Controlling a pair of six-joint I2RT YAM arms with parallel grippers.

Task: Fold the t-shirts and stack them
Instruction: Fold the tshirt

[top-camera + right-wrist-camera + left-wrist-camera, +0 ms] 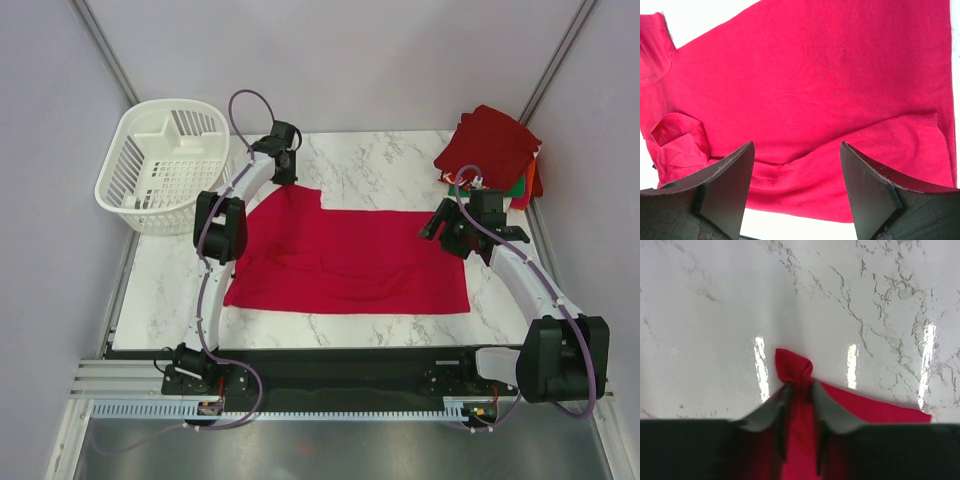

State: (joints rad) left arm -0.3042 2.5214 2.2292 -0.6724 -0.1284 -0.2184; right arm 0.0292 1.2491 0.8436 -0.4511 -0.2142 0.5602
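Observation:
My left gripper holds the red t-shirt opposite its far corner. My right gripper needs to grab the red t-shirt's far corner next, to fold the t-shirt's far edge over.
A bright red t-shirt (pixel 350 255) lies spread flat on the marble table (pixel 380 160). My left gripper (pixel 289 172) is at the shirt's far left corner, shut on a bunched fold of the red cloth (pixel 794 369) that sticks out past its fingertips (pixel 784 392). My right gripper (pixel 443 222) hovers open above the shirt's right edge, and the red t-shirt (pixel 805 85) fills the right wrist view, with nothing between the fingers (pixel 735 175). A stack of folded t-shirts (pixel 492 145), dark red on top with green and orange edges showing, sits at the far right corner.
A white slatted plastic basket (pixel 165 165) stands at the far left, partly off the table's edge. Grey walls close in on both sides and the back. Bare marble shows between the shirt and the folded stack.

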